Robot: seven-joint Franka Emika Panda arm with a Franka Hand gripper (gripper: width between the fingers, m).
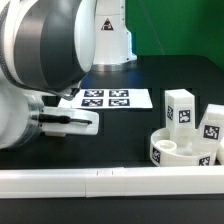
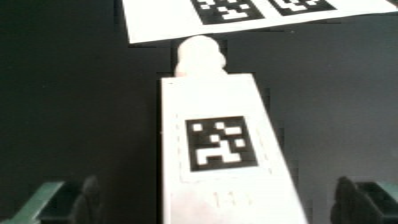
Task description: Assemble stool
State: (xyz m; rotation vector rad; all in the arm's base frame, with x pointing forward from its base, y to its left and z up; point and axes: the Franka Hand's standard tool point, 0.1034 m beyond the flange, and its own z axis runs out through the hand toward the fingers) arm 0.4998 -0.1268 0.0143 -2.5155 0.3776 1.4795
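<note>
My gripper's fingers reach down on either long side of the tagged leg [image 2: 235, 200], so my gripper would hold the leg if it closed now. It is time to close.
A white stool leg [image 2: 214, 130] with a square tag and a rounded peg end lies flat on the black table. My gripper [image 2: 210, 203] is open and straddles it. One dark finger [image 2: 54, 202] stands well clear on each side of the leg. In the exterior view the gripper [image 1: 58, 120] is low over this leg [image 1: 82, 122] at the left. The round disc seat [image 1: 183, 152] lies at the exterior view's right. Two more tagged legs [image 1: 180, 107] [image 1: 213, 122] stand upright in it.
The marker board [image 1: 106, 98] lies flat just beyond the leg's peg end; it also shows in the wrist view [image 2: 249, 15]. A long white rail [image 1: 110, 182] runs along the table's near edge. The arm's bulky body fills the exterior view's left.
</note>
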